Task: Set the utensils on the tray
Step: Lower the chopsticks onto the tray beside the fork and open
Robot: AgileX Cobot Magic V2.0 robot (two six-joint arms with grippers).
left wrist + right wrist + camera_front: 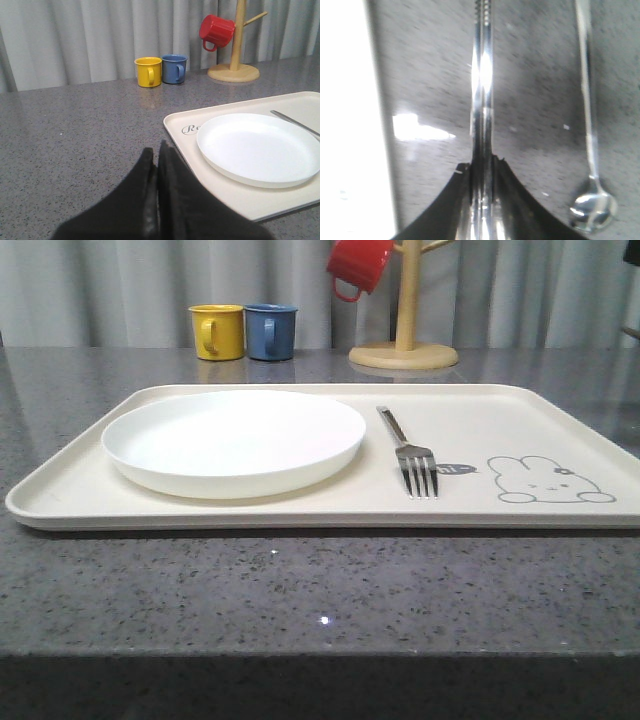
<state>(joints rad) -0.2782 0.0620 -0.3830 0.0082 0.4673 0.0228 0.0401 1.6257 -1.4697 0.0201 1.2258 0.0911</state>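
Observation:
The chopsticks are still outside the cream tray's rim (590,435), hanging there, so it is too early for my right gripper to release them; it should move them about 15 cm across, over the tray, and about 5 cm down first.
The cream tray (480,502) lies across the grey counter. On it sit the round white plate (235,440) at the left and the silver fork (410,455) to its right, tines toward me. My left gripper (157,150) is shut on nothing, held back clear of the tray and the plate (260,147). My right gripper (481,162) is shut on the metal chopsticks (482,75), which stick straight out over the counter; whether they touch it I cannot tell. The long-handled spoon (592,205) lies on the counter beside them. The tray's white edge (345,125) is on their other side.
A yellow mug (218,332) and a blue mug (271,331) stand behind the tray. A red mug (358,265) hangs on a wooden mug tree (405,340) at the back. A grey curtain closes off the rear. The counter's front edge runs close below the tray.

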